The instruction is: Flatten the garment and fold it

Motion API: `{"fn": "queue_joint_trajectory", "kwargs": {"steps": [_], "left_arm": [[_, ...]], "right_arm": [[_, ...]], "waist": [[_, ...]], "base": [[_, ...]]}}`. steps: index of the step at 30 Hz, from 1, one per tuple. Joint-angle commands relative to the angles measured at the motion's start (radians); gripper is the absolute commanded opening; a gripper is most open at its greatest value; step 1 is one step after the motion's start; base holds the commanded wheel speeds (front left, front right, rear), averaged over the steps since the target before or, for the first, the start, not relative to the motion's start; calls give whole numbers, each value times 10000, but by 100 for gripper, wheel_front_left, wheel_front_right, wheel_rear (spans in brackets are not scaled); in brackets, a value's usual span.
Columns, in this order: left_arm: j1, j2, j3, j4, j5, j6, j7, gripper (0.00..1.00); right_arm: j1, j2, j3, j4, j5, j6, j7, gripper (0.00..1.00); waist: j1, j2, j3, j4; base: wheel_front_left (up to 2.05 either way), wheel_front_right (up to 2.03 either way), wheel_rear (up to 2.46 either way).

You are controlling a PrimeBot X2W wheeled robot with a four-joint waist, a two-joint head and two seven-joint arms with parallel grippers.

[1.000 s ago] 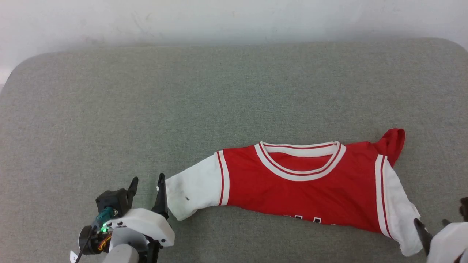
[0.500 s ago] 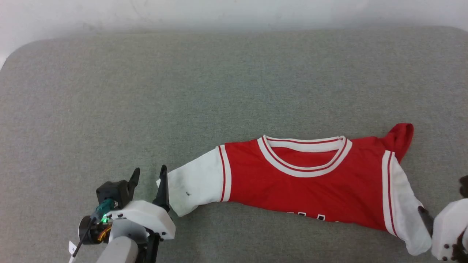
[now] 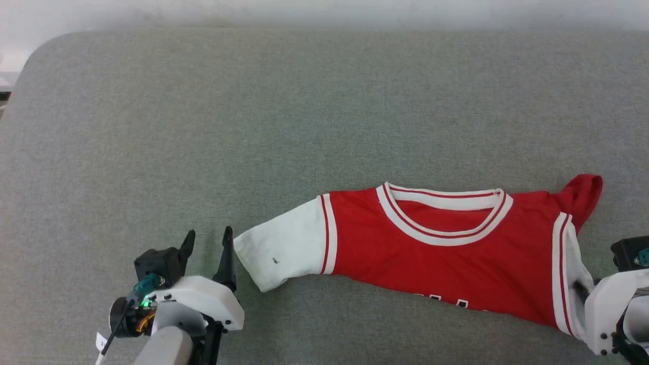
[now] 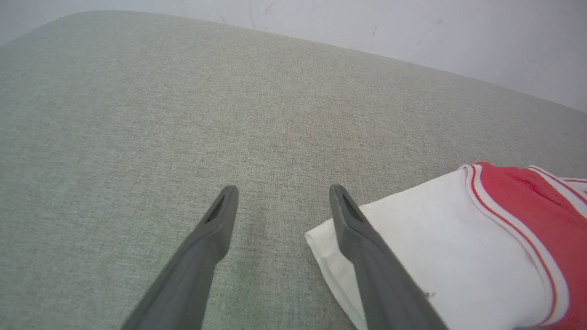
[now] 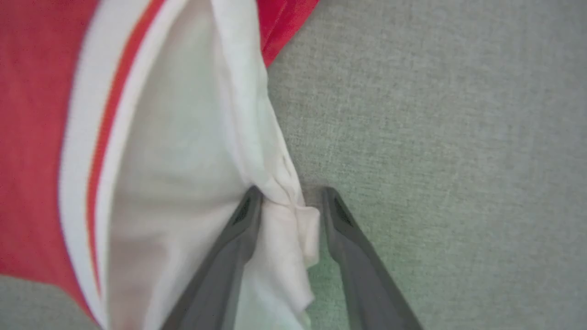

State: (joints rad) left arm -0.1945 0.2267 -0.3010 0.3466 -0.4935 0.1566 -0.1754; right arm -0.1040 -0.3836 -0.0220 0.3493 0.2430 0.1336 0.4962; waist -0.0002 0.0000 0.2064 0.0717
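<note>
Next, the left gripper pinches the white sleeve by its cuff corner (image 4: 316,236), where the sleeve's open edge (image 4: 329,272) gapes while the rest of the sleeve lies flat.
The garment (image 3: 431,253), a red T-shirt with white sleeves and a striped collar, lies collar-up across the near right of the grey surface, with its lower body bunched under. My left gripper (image 3: 207,242) is open on the bare surface, its right finger just beside the left sleeve cuff (image 4: 330,247). In the right wrist view my right gripper (image 5: 291,195) straddles the crumpled edge of the right sleeve (image 5: 183,151). White fabric sits between the fingers, against the left one, and a gap remains at the right one. That view is blurred.
The grey padded surface (image 3: 253,126) stretches wide beyond and to the left of the shirt, up to a pale wall. Its rounded left corner (image 3: 35,50) shows at the upper left. The right wrist housing (image 3: 608,314) covers the sleeve's tip.
The head camera has shifted, so the whole picture sits further right. My right gripper has come in over the right sleeve's end. The shirt's left cuff now lies slightly clear of my left gripper's finger.
</note>
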Motion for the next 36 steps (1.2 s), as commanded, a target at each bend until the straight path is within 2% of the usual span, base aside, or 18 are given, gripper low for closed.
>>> {"fn": "queue_joint_trajectory", "kwargs": {"steps": [1,9,14,15,20,26,32,36], "left_arm": [[-82,28,-24,3,-40,118,-35,100],[115,-8,-48,156,-150,126,-135,100],[120,-34,-99,214,-183,111,-172,100],[122,-32,-106,223,-188,108,-179,100],[133,-20,-180,261,-206,77,-166,100],[115,89,-310,158,-269,-27,158,100],[146,362,-926,-228,-554,-528,2039,100],[119,667,-1389,-627,-603,-635,3592,100]], "right_arm": [[2,173,190,485,-65,-29,25,0],[-570,-552,-935,156,-1231,-29,-986,0],[-593,-555,-1366,241,-1752,-29,-1085,0],[-592,-509,-1386,315,-1871,-29,-1139,100],[-648,-171,-1565,510,-2355,-29,-1780,100],[-504,392,-1861,-421,-2273,-29,-2649,100],[38,1222,-2251,-1912,-1820,-29,-2928,100],[398,1714,-2452,-2722,-1761,-29,-2893,100]], "waist": [[2,0,-43,12],[2,0,-507,-168],[2,0,-628,-219],[2,0,-641,-237],[2,0,-699,-335],[2,0,-734,-577],[2,0,-634,-877],[2,0,-515,-1073]], "base": [[0,0,0],[0,0,0],[0,0,0],[0,0,0],[0,0,0],[0,0,0],[0,0,0],[0,0,0]]}}
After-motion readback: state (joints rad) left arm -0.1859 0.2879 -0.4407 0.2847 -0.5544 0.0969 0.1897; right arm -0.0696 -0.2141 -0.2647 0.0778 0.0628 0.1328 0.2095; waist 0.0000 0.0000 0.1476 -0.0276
